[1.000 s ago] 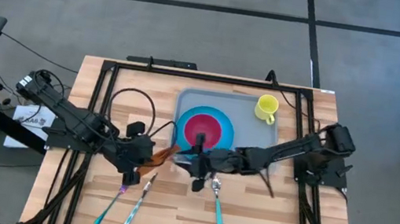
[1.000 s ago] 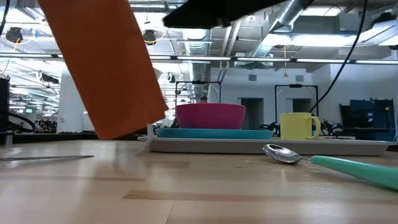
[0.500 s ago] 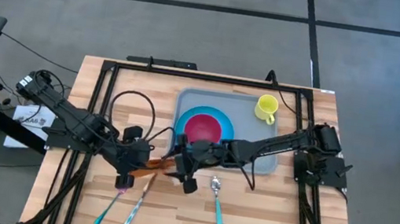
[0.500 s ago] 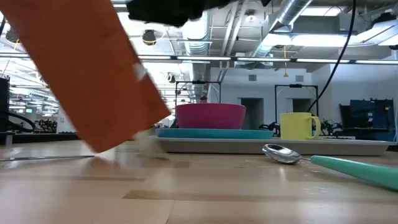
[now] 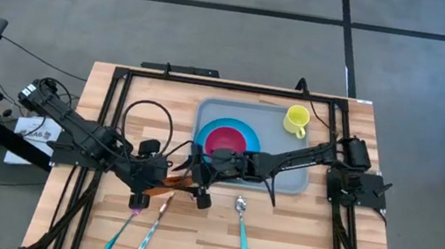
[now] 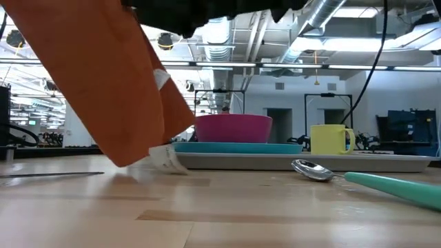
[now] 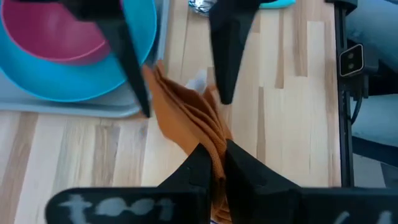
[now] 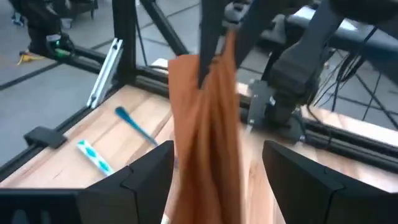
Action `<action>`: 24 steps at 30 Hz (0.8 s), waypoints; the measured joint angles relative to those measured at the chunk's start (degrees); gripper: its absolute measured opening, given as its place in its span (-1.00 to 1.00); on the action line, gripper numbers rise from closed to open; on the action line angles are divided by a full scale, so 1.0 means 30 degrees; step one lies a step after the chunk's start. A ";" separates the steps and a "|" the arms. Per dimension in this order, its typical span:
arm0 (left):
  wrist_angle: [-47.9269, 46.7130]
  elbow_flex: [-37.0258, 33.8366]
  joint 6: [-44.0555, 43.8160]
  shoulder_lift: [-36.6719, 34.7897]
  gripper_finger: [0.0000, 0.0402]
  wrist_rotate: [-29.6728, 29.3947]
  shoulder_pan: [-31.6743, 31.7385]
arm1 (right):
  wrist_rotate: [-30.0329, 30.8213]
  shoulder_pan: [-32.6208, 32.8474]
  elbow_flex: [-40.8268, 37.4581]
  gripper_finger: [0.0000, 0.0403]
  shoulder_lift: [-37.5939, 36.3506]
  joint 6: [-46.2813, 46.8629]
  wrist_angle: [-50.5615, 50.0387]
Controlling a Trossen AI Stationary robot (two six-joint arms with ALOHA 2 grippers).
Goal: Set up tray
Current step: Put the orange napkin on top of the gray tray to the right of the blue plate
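Note:
My right gripper picks up the orange-brown napkin by its free hanging end (image 8: 210, 168) next, to set the napkin on the tray.
An orange-brown napkin (image 7: 186, 112) hangs bunched from my left gripper (image 7: 216, 152), which is shut on it over the wood left of the tray (image 5: 290, 172). In the low view the napkin (image 6: 117, 83) reaches down to the table top. My right gripper (image 5: 194, 182) is open, and its two dark fingers (image 7: 227, 56) stand on either side of the napkin's free end (image 8: 205, 124). On the tray rest a blue plate (image 5: 246, 135) carrying a pink bowl (image 5: 222, 142), and a yellow mug (image 5: 296, 121). My left gripper pinches the napkin's gathered upper end (image 7: 214, 144) between its two fingers, which slant down from the table's left. Several folds run through the pinch. The napkin hangs below, with its lower end (image 6: 162, 157) at the table. My right gripper's one finger stands close against the napkin's edge (image 7: 149, 71); I cannot tell whether it touches.
A teal-handled spoon (image 5: 241, 220) lies on the wood in front of the tray. Two more utensils (image 5: 150, 224) lie near the left front. A black frame (image 5: 107, 125) borders the table, and a cable loop (image 5: 148, 118) lies by the left arm.
My right gripper has travelled toward the table's left, from in front of the plate to the napkin, so its fingers now flank the cloth. The napkin has tipped in my left gripper, and its lower end has sunk to the table.

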 joint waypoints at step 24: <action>0.2521 -0.0015 0.2665 -0.0007 -0.97 -0.1437 0.0022 | -0.2340 -0.0228 0.0882 0.11 0.0477 0.0797 -0.1172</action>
